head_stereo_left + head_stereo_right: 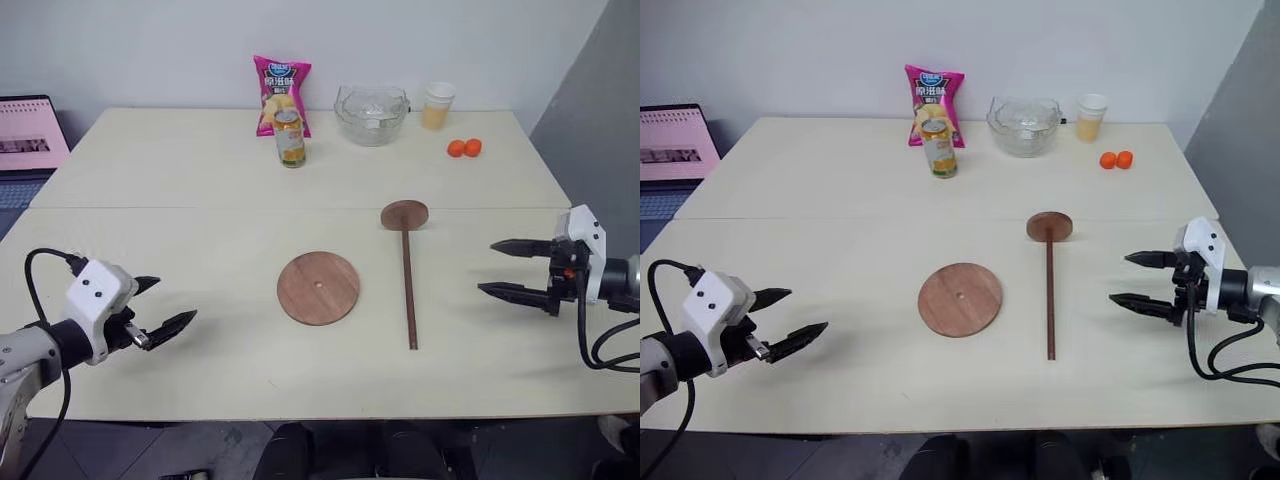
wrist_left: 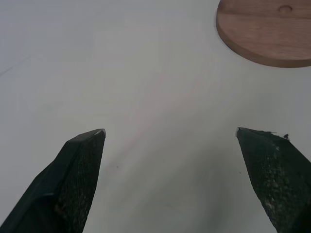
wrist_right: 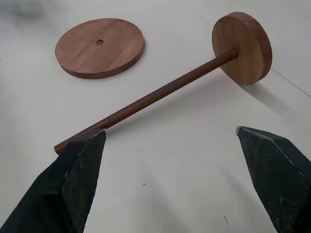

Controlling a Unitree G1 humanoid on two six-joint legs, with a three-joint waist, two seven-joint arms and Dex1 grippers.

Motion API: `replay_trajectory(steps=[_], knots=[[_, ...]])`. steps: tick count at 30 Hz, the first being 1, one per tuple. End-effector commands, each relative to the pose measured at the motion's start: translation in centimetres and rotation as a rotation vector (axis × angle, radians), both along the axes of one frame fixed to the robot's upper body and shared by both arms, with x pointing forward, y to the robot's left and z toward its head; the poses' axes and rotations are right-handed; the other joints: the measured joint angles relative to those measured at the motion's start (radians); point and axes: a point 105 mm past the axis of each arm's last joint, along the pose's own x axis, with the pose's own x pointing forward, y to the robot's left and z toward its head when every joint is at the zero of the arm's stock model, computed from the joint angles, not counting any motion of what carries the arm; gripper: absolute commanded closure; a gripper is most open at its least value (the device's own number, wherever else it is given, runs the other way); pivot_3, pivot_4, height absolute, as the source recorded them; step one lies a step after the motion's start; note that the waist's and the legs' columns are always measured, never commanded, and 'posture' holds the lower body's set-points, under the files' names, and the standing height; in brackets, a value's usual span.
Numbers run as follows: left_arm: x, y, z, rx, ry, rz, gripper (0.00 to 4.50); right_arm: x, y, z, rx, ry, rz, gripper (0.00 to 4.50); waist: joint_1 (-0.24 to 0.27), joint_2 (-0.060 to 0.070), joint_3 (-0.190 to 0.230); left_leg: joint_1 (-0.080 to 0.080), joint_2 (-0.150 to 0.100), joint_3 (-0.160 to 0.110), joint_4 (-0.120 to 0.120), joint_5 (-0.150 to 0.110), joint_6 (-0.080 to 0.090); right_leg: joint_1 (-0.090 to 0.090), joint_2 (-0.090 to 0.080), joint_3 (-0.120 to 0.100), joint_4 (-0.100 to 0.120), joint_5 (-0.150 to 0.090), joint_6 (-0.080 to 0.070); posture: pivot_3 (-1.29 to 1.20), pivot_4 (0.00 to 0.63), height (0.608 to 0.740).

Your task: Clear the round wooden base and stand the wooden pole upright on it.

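Observation:
I should stand the wooden pole upright on the round wooden base, so next I should grab the pole with my right gripper by its slender body (image 1: pixel 407 275) (image 3: pixel 160 93).
The round wooden base (image 1: pixel 318 288) lies flat in the middle of the table with nothing on it; its centre hole shows. To its right the wooden pole (image 1: pixel 408 290) lies on the table, its thick end disc (image 1: pixel 404 215) at the far end. My left gripper (image 1: pixel 158 306) hovers open over the table's left front, well apart from the base (image 2: pixel 267 29). My right gripper (image 1: pixel 505 268) stands open at the right, pointing toward the pole (image 3: pixel 160 94), with nothing between its fingers.
At the back stand a pink snack bag (image 1: pixel 281 95), a can (image 1: pixel 290 138), a glass bowl (image 1: pixel 371 114), a cup of juice (image 1: pixel 437 105) and two small orange fruits (image 1: pixel 463 148). A laptop (image 1: pixel 30 135) sits off the table's left edge.

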Motion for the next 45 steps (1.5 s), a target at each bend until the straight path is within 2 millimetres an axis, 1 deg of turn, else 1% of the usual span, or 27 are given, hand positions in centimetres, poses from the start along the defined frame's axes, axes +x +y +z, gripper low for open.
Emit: replay_trajectory(steps=[1,7,10,15,19,21,23,25,27,29,32,34,35,37,39,41,45], knots=[[-0.4,0.1,1.2,0.031,-0.055,-0.014,0.0,0.3,0.2,1.0,-0.017,-0.051,0.026,0.01,0.0,0.0,0.0,0.0,0.0,0.0,0.0,0.0,0.0,0.0,0.0,0.0,0.0,0.0,0.0,0.0,0.15,0.74],[-0.2,0.8,1.6,0.068,-0.069,0.027,0.0,0.6,0.4,1.1,-0.019,-0.064,0.038,0.01,0.0,0.0,0.0,0.0,0.0,-0.001,0.0,0.0,0.0,0.0,0.0,0.0,0.0,0.0,0.0,0.0,0.15,0.74],[0.3,1.1,2.6,0.062,-0.123,0.032,0.0,0.7,0.4,1.0,-0.021,-0.062,0.032,0.01,0.0,0.0,0.0,0.0,0.0,0.0,0.0,0.0,0.0,0.0,0.0,0.0,0.0,0.0,0.0,0.0,0.15,0.74],[0.1,0.7,3.4,0.038,-0.137,-0.021,0.0,0.6,0.7,0.9,-0.005,-0.041,0.023,0.01,0.0,0.0,0.0,0.0,0.0,0.0,0.0,0.0,0.0,0.0,0.0,0.0,0.0,0.0,0.0,0.0,0.15,0.74],[0.1,0.2,3.4,0.081,-0.139,-0.077,0.0,0.4,0.8,0.8,-0.002,-0.017,0.005,0.01,0.0,0.0,0.0,0.0,0.0,0.0,0.0,0.0,0.0,0.0,0.0,0.0,0.0,0.0,0.0,0.0,0.15,0.74],[0.3,-0.5,3.5,0.071,-0.141,-0.106,0.0,0.1,1.1,1.0,0.02,-0.005,0.007,0.01,0.0,0.0,0.0,0.0,0.0,0.0,0.0,0.0,0.0,0.0,0.0,0.0,0.0,0.0,0.0,0.0,0.15,0.74],[0.5,-2.0,4.0,0.053,-0.149,-0.155,0.0,-0.4,2.0,1.6,0.051,-0.004,0.032,0.01,0.001,0.0,0.0,0.0,0.0,0.0,0.0,0.0,0.0,0.0,0.0,0.0,0.0,0.0,0.0,0.0,0.15,0.74],[0.5,-3.5,4.5,0.022,-0.16,-0.202,0.0,-0.7,2.5,2.1,0.062,0.001,0.043,0.01,0.001,0.0,0.0,0.0,0.0,-0.001,0.0,0.0,0.0,0.0,0.0,0.0,0.0,0.0,0.0,0.0,0.15,0.74],[0.3,-5.4,5.1,-0.012,-0.159,-0.292,0.0,-1.0,3.3,2.9,0.1,0.012,0.048,0.01,0.001,0.0,0.0,0.0,0.0,0.0,0.0,0.0,0.0,0.0,0.0,0.0,0.0,0.0,0.0,0.0,0.15,0.74],[0.2,-6.5,5.4,-0.018,-0.157,-0.347,0.0,-1.1,3.9,3.3,0.111,0.017,0.04,0.01,0.001,0.0,0.0,0.0,0.0,0.0,0.0,0.0,0.0,0.0,0.0,0.0,0.001,0.0,0.0,0.0,0.15,0.74],[0.3,-8.3,5.5,-0.021,-0.156,-0.432,0.0,-1.0,5.6,3.9,0.156,0.035,0.02,0.01,0.0,0.0,0.0,0.0,0.0,0.0,0.0,0.0,0.0,0.0,0.0,0.0,0.001,0.0,0.0,0.0,0.15,0.74],[0.7,-9.3,5.5,-0.024,-0.168,-0.469,0.0,0.0,6.6,3.8,0.144,0.05,-0.054,0.01,-0.001,0.0,0.0,0.0,0.0,0.0,0.0,0.0,0.0,0.0,0.001,0.0,0.001,0.0,0.0,0.0,0.15,0.74],[0.9,-9.7,5.5,-0.028,-0.172,-0.481,0.0,0.4,7.1,4.0,0.168,0.066,-0.075,0.01,-0.002,0.0,0.0,0.0,0.0,0.0,0.0,0.0,0.0,0.0,0.001,0.0,0.001,0.0,0.0,0.0,0.15,0.74],[1.2,-10.2,5.4,-0.035,-0.177,-0.497,0.0,1.9,7.6,3.6,0.12,0.086,-0.185,0.01,-0.002,0.0,0.0,0.0,0.0,-0.001,0.0,0.0,0.0,0.0,0.001,0.0,0.001,0.0,0.0,0.0,0.15,0.74],[1.5,-10.4,5.4,-0.038,-0.183,-0.504,0.0,3.4,8.2,3.8,0.14,0.091,-0.279,0.01,-0.004,0.0,0.0,0.0,0.0,0.0,0.0,0.0,0.0,-0.001,0.001,0.001,0.001,0.0,0.0,0.0,0.15,0.74],[1.7,-10.8,5.4,-0.043,-0.186,-0.514,0.0,4.5,8.4,3.5,0.098,0.096,-0.36,0.01,-0.003,0.0,0.0,-0.001,0.0,0.0,0.0,0.0,0.0,-0.001,0.001,0.001,0.002,0.0,0.0,0.0,0.15,0.74],[2.1,-11.4,5.1,-0.048,-0.189,-0.536,0.0,6.8,9.3,2.2,0.048,0.198,-0.521,0.01,-0.002,0.0,0.0,-0.002,0.0,0.0,0.0,0.0,0.0,-0.002,0.001,0.001,0.002,0.0,0.0,0.0,0.15,0.74]])
